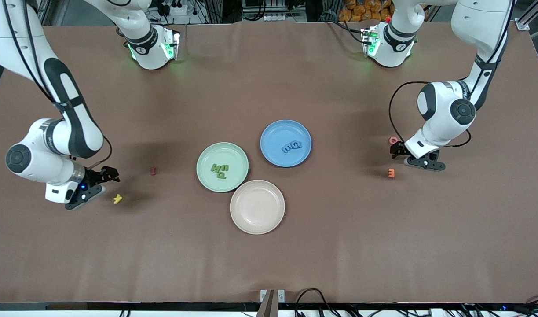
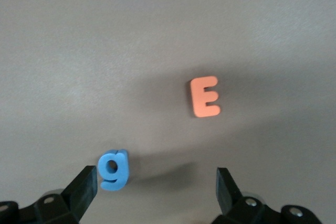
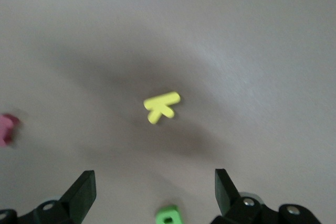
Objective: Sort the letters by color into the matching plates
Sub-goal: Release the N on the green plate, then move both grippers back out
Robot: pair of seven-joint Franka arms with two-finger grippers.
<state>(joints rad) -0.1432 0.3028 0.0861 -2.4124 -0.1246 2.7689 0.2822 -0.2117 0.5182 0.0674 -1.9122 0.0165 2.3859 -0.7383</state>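
My left gripper grabs the blue g's round bowl and stem (image 2: 116, 167) next, to sort it onto the blue plate.
The mint green plate (image 1: 208, 157) holds a cluster of green letters (image 1: 219, 170). Beside it, the blue plate (image 1: 273, 130) holds blue letters (image 1: 292, 146). My left gripper (image 2: 157, 188) is open low over the table at the left arm's end. A loose blue letter g (image 2: 113, 169) lies just inside one of its fingers (image 2: 84, 190); the front view hides it under the left gripper (image 1: 411, 156). My right gripper (image 3: 155, 188) is open low over the right arm's end, with a green letter (image 3: 169, 216) on the table between its fingers. The right gripper (image 1: 99, 182) hides that letter in the front view.
A beige plate (image 1: 257, 207) sits nearer the front camera than the two coloured plates. An orange E (image 1: 391, 173) and a pink letter (image 1: 393, 140) lie by the left gripper. A yellow letter (image 1: 117, 199) and a red letter (image 1: 153, 171) lie by the right gripper.
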